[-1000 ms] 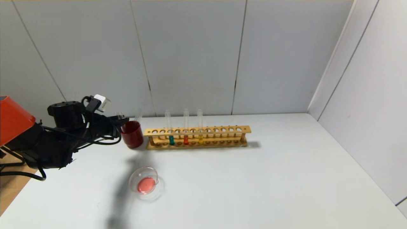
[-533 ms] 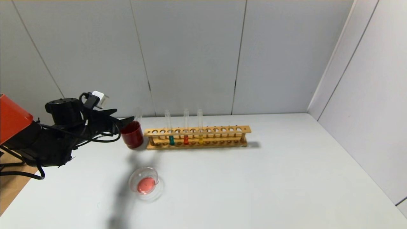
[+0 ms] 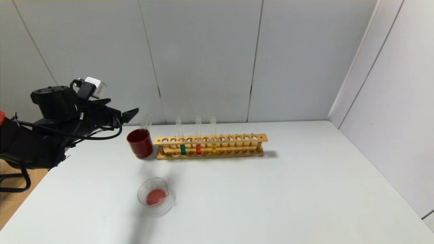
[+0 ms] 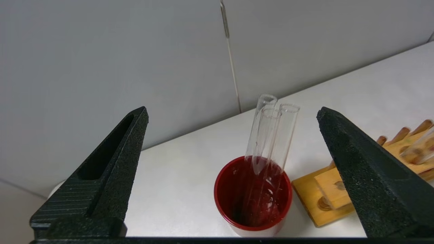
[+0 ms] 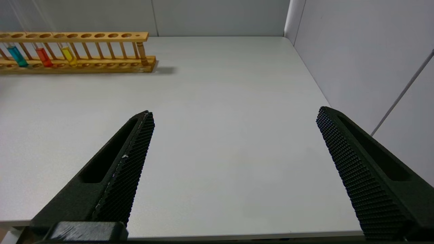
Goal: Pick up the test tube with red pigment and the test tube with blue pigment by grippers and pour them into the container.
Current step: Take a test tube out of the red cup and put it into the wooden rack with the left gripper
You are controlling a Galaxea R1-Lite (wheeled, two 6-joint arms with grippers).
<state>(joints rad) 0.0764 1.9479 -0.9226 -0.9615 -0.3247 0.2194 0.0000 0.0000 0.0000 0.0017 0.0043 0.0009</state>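
The rack's boards surround the blue end of the test tube. My left gripper should next grab the test tube with blue pigment by its bare upper glass [image 3: 179, 130].
My left gripper [image 3: 130, 114] hangs open, up and to the left of the dark red cup [image 3: 139, 143], with nothing between its fingers. In the left wrist view the gripper [image 4: 233, 109] frames that cup [image 4: 252, 198], in which three empty glass tubes [image 4: 273, 132] lean. The test tube with blue pigment [image 3: 183, 149] stands in the wooden rack [image 3: 237, 146], beside a test tube with red-orange liquid [image 3: 198, 149] and a yellow one [image 3: 214, 148]. The container [image 3: 155, 196], a clear glass dish, holds a red pool near the table's front left. My right gripper [image 5: 234, 113] is open over bare table.
The rack [image 5: 101, 51] runs along the back of the white table [image 3: 271, 196], its left end touching the cup. Grey wall panels close the back and right sides. The table's left edge lies under my left arm.
My left gripper has opened from shut, leaving an empty tube in the red cup, and has moved up and to the left.
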